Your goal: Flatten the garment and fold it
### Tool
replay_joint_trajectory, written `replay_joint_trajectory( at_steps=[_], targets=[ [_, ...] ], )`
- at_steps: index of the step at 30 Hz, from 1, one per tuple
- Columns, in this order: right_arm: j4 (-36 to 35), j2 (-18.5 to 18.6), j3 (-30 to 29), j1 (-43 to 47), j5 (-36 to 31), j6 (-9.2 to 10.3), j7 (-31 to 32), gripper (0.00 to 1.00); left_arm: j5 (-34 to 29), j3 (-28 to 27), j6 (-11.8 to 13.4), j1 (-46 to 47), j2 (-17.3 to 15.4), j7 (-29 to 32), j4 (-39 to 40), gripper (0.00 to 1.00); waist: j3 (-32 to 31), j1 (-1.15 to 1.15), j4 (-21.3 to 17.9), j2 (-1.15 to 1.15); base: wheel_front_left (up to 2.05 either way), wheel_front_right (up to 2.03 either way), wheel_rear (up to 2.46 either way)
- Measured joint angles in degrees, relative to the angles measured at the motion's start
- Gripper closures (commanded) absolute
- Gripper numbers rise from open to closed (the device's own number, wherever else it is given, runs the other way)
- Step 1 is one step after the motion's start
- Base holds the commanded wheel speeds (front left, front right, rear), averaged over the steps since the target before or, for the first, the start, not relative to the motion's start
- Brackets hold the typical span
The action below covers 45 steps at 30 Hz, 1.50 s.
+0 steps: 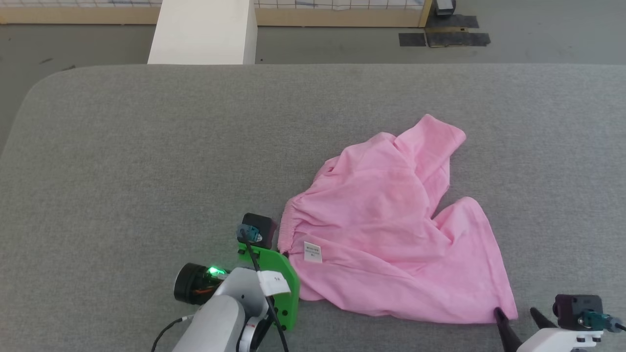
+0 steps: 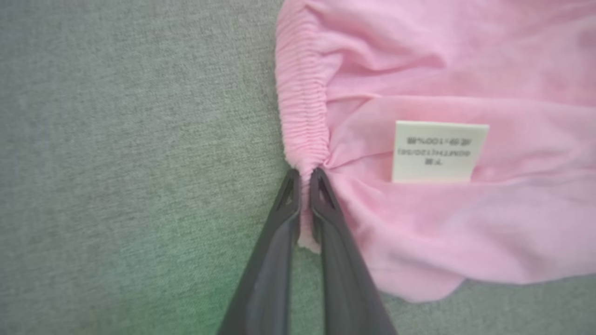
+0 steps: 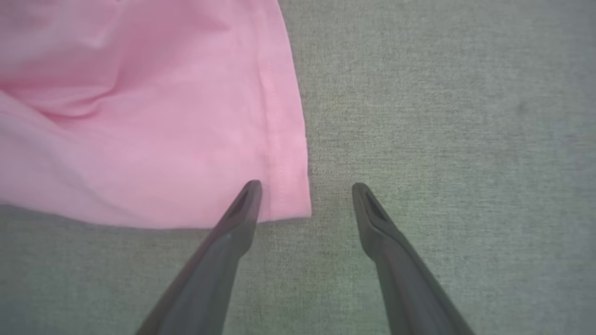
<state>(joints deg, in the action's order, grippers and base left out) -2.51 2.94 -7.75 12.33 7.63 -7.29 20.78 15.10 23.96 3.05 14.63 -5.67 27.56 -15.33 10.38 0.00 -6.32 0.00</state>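
Observation:
The job is to flatten the garment, so next my right gripper will grab the pink garment (image 1: 381, 234) by its hem corner (image 1: 505, 312).
The light-pink garment (image 1: 391, 220) lies crumpled on the grey table, its gathered waistband (image 2: 300, 102) toward the left and a small white label (image 2: 437, 151) beside it. My left gripper (image 2: 305, 179) is shut on the near end of the waistband, the elastic pinched between both dark fingers. In the head view the left wrist (image 1: 259, 254) stands over that corner and hides the fingertips. My right gripper (image 3: 307, 188) is open at the garment's near right hem corner (image 3: 284, 195); one finger lies over the cloth, the other over bare table. In the head view, the right gripper (image 1: 518, 315) sits at that corner.
The grey fabric table (image 1: 146, 171) stretches wide to the left and behind the garment. Past its far edge stand a white block (image 1: 203, 32) and a wooden-framed barrier (image 1: 342, 17) on the floor.

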Motion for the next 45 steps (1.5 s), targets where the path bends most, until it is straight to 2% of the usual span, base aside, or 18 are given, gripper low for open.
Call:
replay_joint_trajectory(
  at_steps=[7,8,9,10,17,22,28,31,34,38,41,45],
  targets=[
    [2.81,0.05,0.32,-2.08,-0.66,0.00,3.11,0.00,0.84,0.07,0.01,-0.15,0.19,-0.98,0.89,1.00,1.16,0.00,1.21,0.00,0.00,0.00,0.00],
    [3.16,0.13,0.40,-2.61,-0.63,0.01,4.15,0.16,1.11,0.10,0.00,-0.15,0.19,-1.09,0.92,1.00,1.32,0.00,1.34,0.00,0.00,0.00,0.00],
    [3.23,0.20,0.49,-2.93,-0.66,0.02,5.28,0.67,1.13,0.14,-0.02,-0.14,0.19,-1.30,0.92,1.00,1.43,0.00,1.48,0.00,0.00,0.00,0.00],
    [3.16,0.25,0.68,-2.99,-0.86,0.02,6.20,1.00,1.16,0.12,-0.02,-0.15,0.19,-1.43,0.91,1.00,1.49,0.00,1.60,0.00,0.00,0.00,0.00],
    [0.60,0.20,0.94,-2.91,-0.99,0.01,11.58,1.00,2.30,-0.26,-0.13,-0.79,0.27,-3.72,0.99,1.00,1.09,0.00,1.93,0.00,0.00,0.00,0.00],
    [-4.39,0.02,0.34,-1.91,1.25,0.01,11.98,1.00,4.80,-2.47,-0.56,-2.58,0.31,-9.78,3.60,1.00,-0.37,0.00,1.54,0.00,0.00,0.00,0.00],
    [-13.03,-0.01,-0.85,-2.41,1.97,0.01,12.70,1.00,8.48,-5.32,-2.75,-2.67,0.34,-15.28,10.98,1.00,-2.66,0.00,1.35,0.00,0.00,0.00,0.00],
    [-16.97,0.01,-0.13,-4.13,2.53,0.01,14.94,1.00,12.09,-7.15,-4.48,-2.16,0.24,-15.86,14.90,1.00,-3.79,0.00,1.44,0.00,0.00,0.00,0.00],
    [-19.94,0.60,2.18,-8.43,1.11,0.00,18.05,1.00,16.64,-8.71,-6.71,0.54,-0.12,-13.29,17.97,1.00,-4.60,0.00,1.52,0.00,0.00,0.00,0.00],
    [-20.34,5.01,5.89,-19.00,0.91,0.00,21.97,1.00,22.61,-11.34,-8.10,7.91,-2.68,-6.86,20.00,1.00,-4.40,0.00,1.24,0.00,0.00,0.00,0.00],
    [-18.07,7.45,7.47,-27.82,1.57,0.00,24.06,1.00,27.08,-14.62,-7.59,14.36,-3.39,-2.79,19.81,1.00,-3.31,0.00,1.01,0.00,0.00,0.00,0.00],
    [-11.26,8.91,8.88,-39.48,3.00,0.00,25.53,1.00,30.05,-18.60,-5.24,23.64,-3.68,-0.47,17.67,1.00,-0.92,0.00,0.76,0.00,0.00,0.00,0.00]
  ],
)
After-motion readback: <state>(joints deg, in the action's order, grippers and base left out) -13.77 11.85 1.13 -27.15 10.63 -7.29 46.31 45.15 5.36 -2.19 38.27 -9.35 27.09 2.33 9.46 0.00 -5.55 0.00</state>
